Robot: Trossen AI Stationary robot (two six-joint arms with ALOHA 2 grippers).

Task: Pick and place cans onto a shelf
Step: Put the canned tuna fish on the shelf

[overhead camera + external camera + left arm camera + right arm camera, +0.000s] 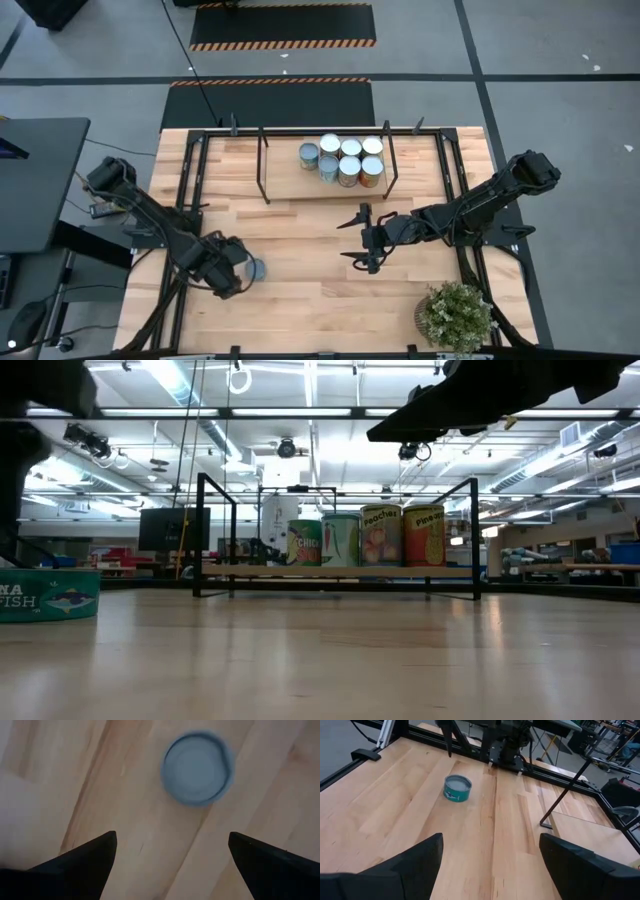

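I should take hold of the tuna can with my left gripper by its round side [258,274] next, so that the can's base stays free to stand on the shelf [285,165].
A low teal tuna can [256,268] with a blue-grey top [197,768] stands on its base on the table, near the left. My left gripper [236,274] hangs just above it, pointing down and open, its fingers [90,857] short of the can and clear of it. The shelf [285,165] at the far centre carries several upright cans [345,160], which the low view shows as labelled tins [365,535]. My right gripper [352,240] waits open over the table's middle, facing the tuna can [457,788].
A potted plant [455,315] stands at the near right corner. Black frame rails [190,180] run along the table's left and right sides. Bare wood lies between the tuna can and the shelf. The shelf's left end [280,180] holds nothing.
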